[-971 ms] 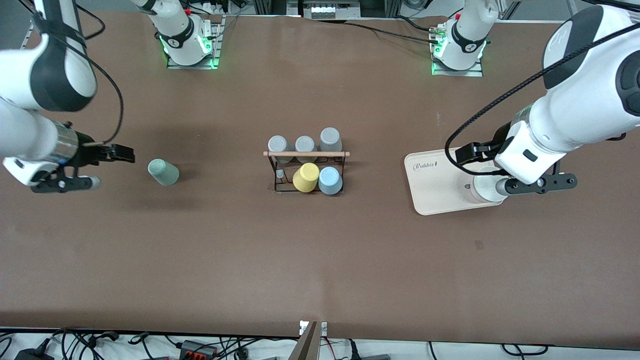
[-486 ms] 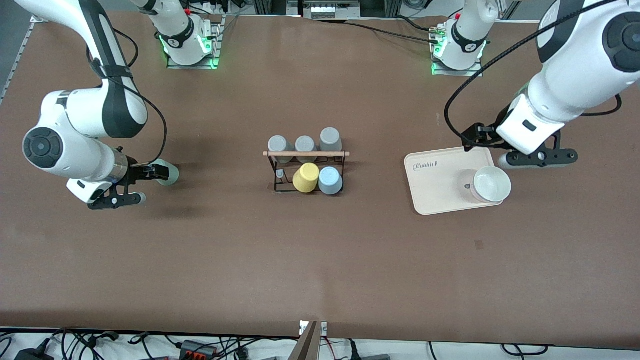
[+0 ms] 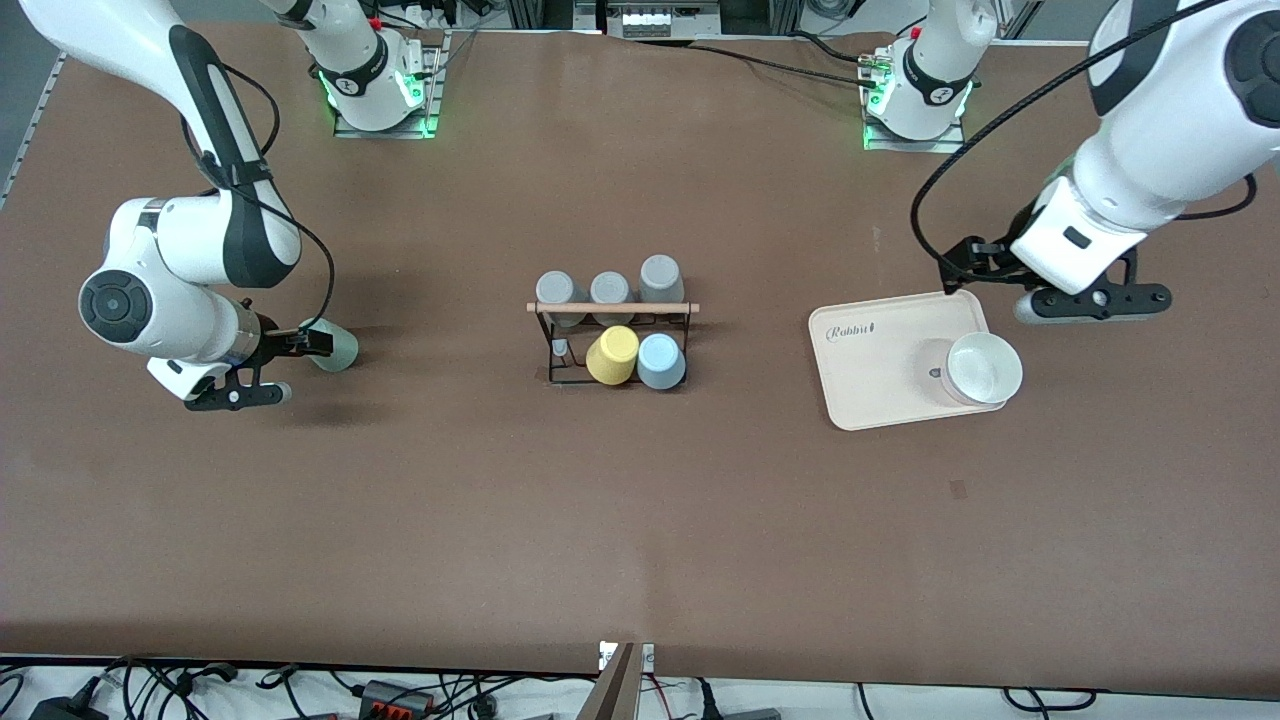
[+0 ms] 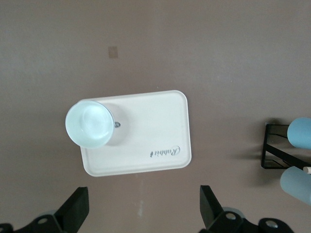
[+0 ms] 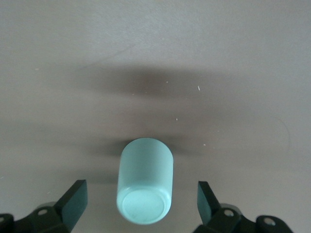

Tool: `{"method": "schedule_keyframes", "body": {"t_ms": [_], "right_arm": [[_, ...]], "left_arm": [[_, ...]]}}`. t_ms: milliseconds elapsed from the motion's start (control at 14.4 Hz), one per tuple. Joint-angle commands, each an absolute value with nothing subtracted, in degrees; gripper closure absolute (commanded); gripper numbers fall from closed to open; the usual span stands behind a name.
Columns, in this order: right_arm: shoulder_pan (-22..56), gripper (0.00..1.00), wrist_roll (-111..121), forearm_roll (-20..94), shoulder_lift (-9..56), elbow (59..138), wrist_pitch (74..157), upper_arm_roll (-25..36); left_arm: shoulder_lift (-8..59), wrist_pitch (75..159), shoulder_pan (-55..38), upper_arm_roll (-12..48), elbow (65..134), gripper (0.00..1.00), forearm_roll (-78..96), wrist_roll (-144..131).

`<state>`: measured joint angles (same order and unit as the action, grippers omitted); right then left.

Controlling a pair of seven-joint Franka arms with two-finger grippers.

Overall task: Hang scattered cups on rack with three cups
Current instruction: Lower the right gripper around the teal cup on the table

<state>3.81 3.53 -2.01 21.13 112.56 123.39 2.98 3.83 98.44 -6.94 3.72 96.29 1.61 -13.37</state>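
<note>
The fingers are still short of the mint green cup (image 3: 333,348) (image 5: 145,187), so my right gripper should first lower about 5 cm and move about 4 cm toward the cup, and only then close on it.
The pale mint green cup (image 3: 333,348) stands upside down toward the right arm's end of the table. My right gripper (image 3: 306,345) is low over it and open. In the right wrist view the cup (image 5: 145,187) lies between the spread fingers of the gripper (image 5: 141,200), apart from both. The light blue cup (image 3: 661,360) hangs on the black wire rack (image 3: 612,308) beside a yellow cup (image 3: 612,355). My left gripper (image 3: 968,262) is open and empty, over bare table by the cream tray's edge; its own view (image 4: 141,213) shows nothing between its fingers.
Three grey cups (image 3: 611,288) hang on the rack's row farther from the front camera. A cream tray (image 3: 870,370) toward the left arm's end carries an upright pale cup (image 3: 984,368), also seen in the left wrist view (image 4: 89,124).
My right gripper has swung in and come down toward the mint cup, but its fingers are not yet around that cup. My left gripper has moved off the pale cup on the tray toward its base; that cup stays on the tray.
</note>
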Motion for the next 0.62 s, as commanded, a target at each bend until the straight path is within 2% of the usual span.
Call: {"method": "schedule_keyframes", "body": {"t_ms": [0, 555], "right_arm": [[3.34, 0.0, 2.99, -2.99, 21.09, 117.14, 128.92, 2.64], [3.78, 0.0, 0.53, -2.9, 21.09, 120.06, 128.85, 2.37]], "left_arm": [[2.64, 100.02, -2.91, 4.48, 97.47, 0.0, 0.44, -7.12], [2.37, 99.23, -2.64, 3.87, 96.5, 0.0, 0.35, -8.7]]}}
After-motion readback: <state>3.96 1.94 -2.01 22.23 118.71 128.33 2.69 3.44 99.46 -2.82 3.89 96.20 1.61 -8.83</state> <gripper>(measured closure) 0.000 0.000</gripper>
